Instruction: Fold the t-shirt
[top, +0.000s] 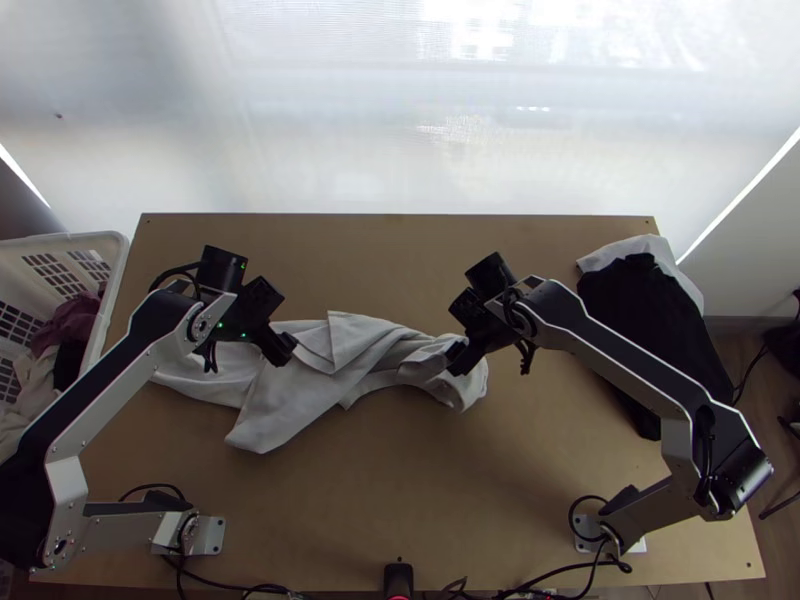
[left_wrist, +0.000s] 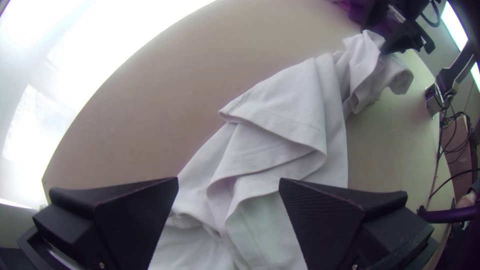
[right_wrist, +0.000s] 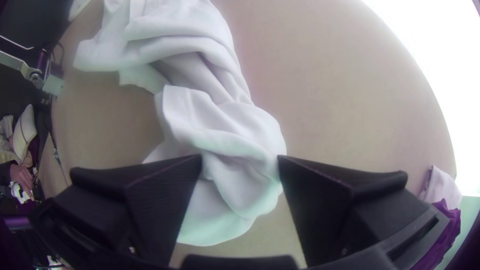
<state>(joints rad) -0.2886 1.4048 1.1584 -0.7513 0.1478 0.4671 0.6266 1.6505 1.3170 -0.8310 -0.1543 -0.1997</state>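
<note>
My left gripper takes hold of the twisted t-shirt (left_wrist: 285, 120) by its hem corner next, to spread it out for folding.
A white t-shirt (top: 335, 365) lies bunched and twisted in a long strip across the table's middle, with overlapping folds at its centre. Over its left part is my left gripper (top: 280, 345). My right gripper (top: 458, 358) stands at the shirt's right end. In the left wrist view the left gripper (left_wrist: 229, 182) is open, its fingers wide apart above the folded cloth (left_wrist: 280, 125). From the right wrist, the right gripper (right_wrist: 240, 159) is open too, with the bunched end of the shirt (right_wrist: 235, 165) between and below its fingers.
A white basket (top: 118, 262) with clothes stands at the table's left edge. Dark and white garments (top: 640, 320) lie at the table's right side. Bare wood of the table (top: 400, 500) shows in front of the shirt, and cables run along the near edge.
</note>
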